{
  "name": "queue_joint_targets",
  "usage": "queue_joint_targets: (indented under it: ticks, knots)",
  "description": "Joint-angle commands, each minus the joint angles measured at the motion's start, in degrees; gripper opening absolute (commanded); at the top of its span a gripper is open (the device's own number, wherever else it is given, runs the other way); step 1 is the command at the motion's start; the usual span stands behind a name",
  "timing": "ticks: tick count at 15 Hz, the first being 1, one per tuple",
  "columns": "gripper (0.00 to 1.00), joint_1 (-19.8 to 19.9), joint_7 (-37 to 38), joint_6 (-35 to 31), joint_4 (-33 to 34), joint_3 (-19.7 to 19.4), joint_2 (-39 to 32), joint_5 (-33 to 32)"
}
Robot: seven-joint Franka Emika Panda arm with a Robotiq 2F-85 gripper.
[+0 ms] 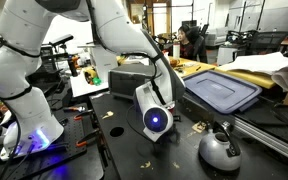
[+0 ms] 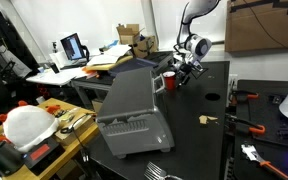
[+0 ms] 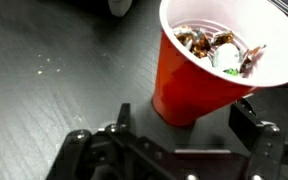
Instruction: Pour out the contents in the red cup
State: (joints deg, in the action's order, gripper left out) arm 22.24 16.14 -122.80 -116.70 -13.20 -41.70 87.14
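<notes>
My gripper grips the red cup's lower body from the side next, leaving the cup's open rim free to pour out the contents.
The red cup (image 3: 199, 75) stands upright on the black table, its pale inside holding small brown and whitish bits, the contents (image 3: 216, 45). In the wrist view my gripper (image 3: 187, 122) is open, one finger on each side of the cup's base, with gaps to both. In an exterior view the cup (image 2: 168, 80) stands by the grey toaster oven (image 2: 129, 105), with the gripper (image 2: 182, 72) right beside it. In the exterior view from behind the arm, the wrist with its blue light (image 1: 157, 120) hides the cup.
A blue-grey tray (image 1: 222, 92) lies on the table's far side. A grey rounded object (image 1: 221, 148) sits near the front. Small pale scraps (image 2: 206, 119) lie on the black tabletop. Red-handled tools (image 2: 252, 127) lie at the table edge.
</notes>
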Motion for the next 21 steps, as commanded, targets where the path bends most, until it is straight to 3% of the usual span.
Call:
queue_joint_targets:
  ticks: [1,10,11,13,15,18,21]
  knots:
    - [1.00,-0.42,1.48,2.35,1.34,-0.25,-1.27,1.97]
    - [1.00,-0.71,0.75,3.38,1.86,-0.13,-2.15,4.25]
    - [0.92,-0.73,0.64,3.54,1.87,-0.09,-2.20,4.51]
    - [0.66,-0.78,0.36,3.94,1.87,-0.12,-2.23,4.63]
    - [0.49,-0.72,0.10,4.32,1.74,-0.21,-2.12,4.78]
    - [0.28,-0.77,-0.26,4.48,1.57,-0.48,-1.65,4.75]
    - [0.16,-0.88,-0.47,4.36,1.86,-0.67,-1.32,4.65]
